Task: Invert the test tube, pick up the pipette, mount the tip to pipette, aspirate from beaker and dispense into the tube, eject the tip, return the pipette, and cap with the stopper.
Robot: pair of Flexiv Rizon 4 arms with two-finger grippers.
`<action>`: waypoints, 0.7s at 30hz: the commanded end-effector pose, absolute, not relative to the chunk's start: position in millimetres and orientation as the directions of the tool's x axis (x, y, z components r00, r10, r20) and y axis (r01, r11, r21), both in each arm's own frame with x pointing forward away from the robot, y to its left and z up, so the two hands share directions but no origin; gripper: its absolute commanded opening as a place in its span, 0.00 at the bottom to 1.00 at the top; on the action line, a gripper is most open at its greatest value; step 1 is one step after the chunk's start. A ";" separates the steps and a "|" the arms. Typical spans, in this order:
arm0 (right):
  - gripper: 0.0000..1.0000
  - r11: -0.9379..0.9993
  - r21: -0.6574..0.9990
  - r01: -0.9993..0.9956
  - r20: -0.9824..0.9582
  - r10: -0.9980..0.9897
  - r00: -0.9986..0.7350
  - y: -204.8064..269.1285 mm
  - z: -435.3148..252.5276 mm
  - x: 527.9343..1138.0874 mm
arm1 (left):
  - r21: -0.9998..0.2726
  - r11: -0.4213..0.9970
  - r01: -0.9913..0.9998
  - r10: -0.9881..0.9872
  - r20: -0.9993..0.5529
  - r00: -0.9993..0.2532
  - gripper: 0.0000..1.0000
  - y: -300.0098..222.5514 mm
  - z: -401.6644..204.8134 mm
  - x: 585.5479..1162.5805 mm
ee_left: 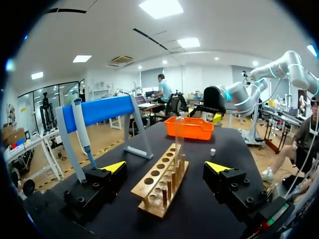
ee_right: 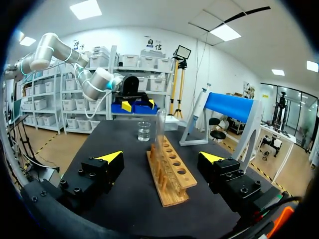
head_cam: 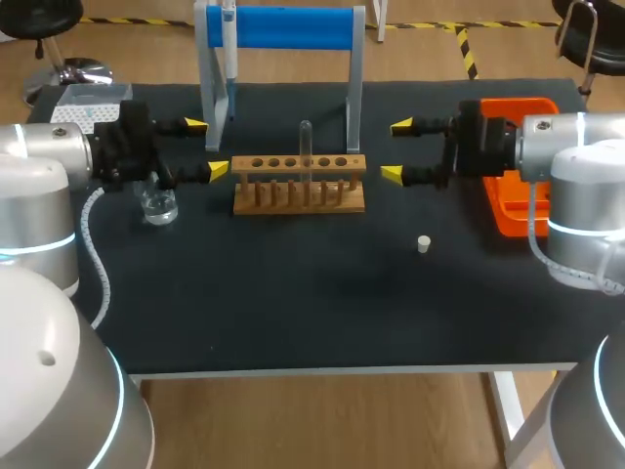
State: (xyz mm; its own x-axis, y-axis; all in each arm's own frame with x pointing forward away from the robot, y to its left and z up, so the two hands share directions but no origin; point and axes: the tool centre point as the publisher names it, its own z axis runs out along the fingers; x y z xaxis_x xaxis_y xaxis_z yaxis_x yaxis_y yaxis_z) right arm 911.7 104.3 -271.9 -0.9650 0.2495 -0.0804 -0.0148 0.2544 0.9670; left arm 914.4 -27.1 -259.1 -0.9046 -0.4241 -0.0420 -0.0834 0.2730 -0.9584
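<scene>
The test tube needs to be turned upside down, so my right gripper should next grab it by its exposed upper end (head_cam: pixel 306 132). The rack (head_cam: pixel 299 183) holds the tube's lower part over one of its upright wooden pegs.
A wooden rack (head_cam: pixel 299 183) stands mid-table with a clear test tube (head_cam: pixel 306 147) upright in it, rounded end up. The pipette (head_cam: pixel 230 39) hangs on the blue stand (head_cam: pixel 283 27) behind the rack. A beaker (head_cam: pixel 157 205) of clear liquid sits below my left gripper (head_cam: pixel 206 148), which is open at the rack's left end. My right gripper (head_cam: pixel 396 149) is open at the rack's right end. A small white stopper (head_cam: pixel 424 244) lies in front of it. In the wrist views, the rack (ee_left: pixel 162 181) (ee_right: pixel 172 172) lies ahead of each open gripper (ee_left: pixel 166 167) (ee_right: pixel 161 157).
An orange tray (head_cam: pixel 518 166) sits at the right edge under my right arm. A pale tip box (head_cam: pixel 83 103) stands at the back left corner. The stand's legs flank the rack's rear. The black table (head_cam: pixel 293 293) extends in front of the rack.
</scene>
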 end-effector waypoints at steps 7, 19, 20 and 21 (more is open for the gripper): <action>1.00 0.255 0.967 -0.015 -0.082 0.252 -0.964 104.9 -272.1 910.9 | -0.959 0.272 -0.082 -0.423 -0.042 -0.905 1.00 -26.5 -259.1 913.9; 1.00 0.189 0.981 -0.049 -0.079 0.151 -0.985 132.8 -264.6 930.7 | -0.959 0.272 -0.082 -0.423 -0.042 -0.905 1.00 -26.5 -259.1 913.9; 1.00 0.186 0.981 -0.055 -0.080 0.130 -0.988 138.0 -263.5 932.5 | -0.959 0.272 -0.082 -0.423 -0.042 -0.905 1.00 -26.5 -259.1 913.9; 1.00 0.161 0.985 -0.053 -0.071 0.108 -0.992 142.8 -262.6 934.1 | -0.959 0.272 -0.082 -0.423 -0.042 -0.905 1.00 -26.5 -259.1 913.9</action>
State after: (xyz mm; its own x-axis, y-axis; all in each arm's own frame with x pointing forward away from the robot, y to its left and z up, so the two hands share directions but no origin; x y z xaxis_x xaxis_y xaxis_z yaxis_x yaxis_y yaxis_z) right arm 911.9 131.2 -254.7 -0.9811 0.1724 -0.0874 -0.0541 0.1890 0.9805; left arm 914.5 -26.7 -259.0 -0.9054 -0.4225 -0.0417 -0.0830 0.2724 -0.9586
